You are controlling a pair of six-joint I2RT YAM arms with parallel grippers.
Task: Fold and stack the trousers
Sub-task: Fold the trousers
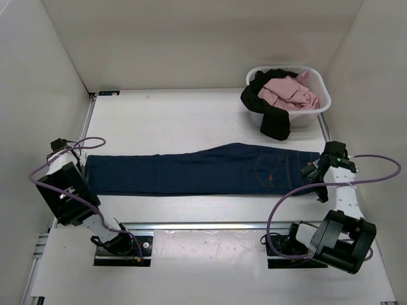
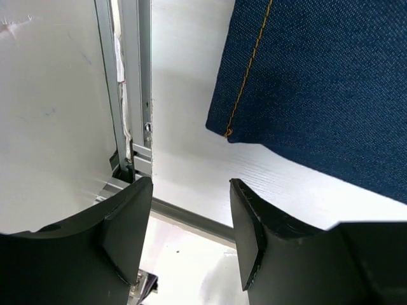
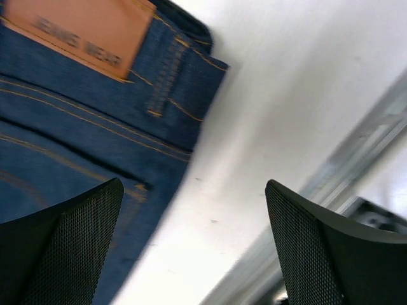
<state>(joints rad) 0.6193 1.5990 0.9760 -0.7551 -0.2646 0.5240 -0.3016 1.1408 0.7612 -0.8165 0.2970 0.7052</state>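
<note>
I should fold one end of the navy trousers [image 1: 203, 170] toward the hem, so my right gripper should next grab them by the waistband's near corner [image 1: 310, 189], beside the tan patch.
The dark navy denim trousers [image 1: 203, 170] lie flat and lengthwise across the table, waistband to the right. Their leg hem [image 2: 305, 82] shows in the left wrist view. The tan waistband patch [image 3: 82, 32] shows in the right wrist view. My left gripper [image 2: 191, 216] is open just off the hem corner, over bare table, holding nothing; from above it [image 1: 76, 162] sits at the trousers' left end. My right gripper [image 3: 194, 235] is wide open beside the waistband with nothing between its fingers, at the trousers' right end [image 1: 311, 170]. The black trousers [image 1: 270, 114] hang over the basket's front edge.
A white plastic laundry basket [image 1: 325, 98] stands at the back right with a pink garment [image 1: 289, 92] in it. A metal rail [image 2: 137, 82] runs along the table's left edge. White walls enclose the table on three sides.
</note>
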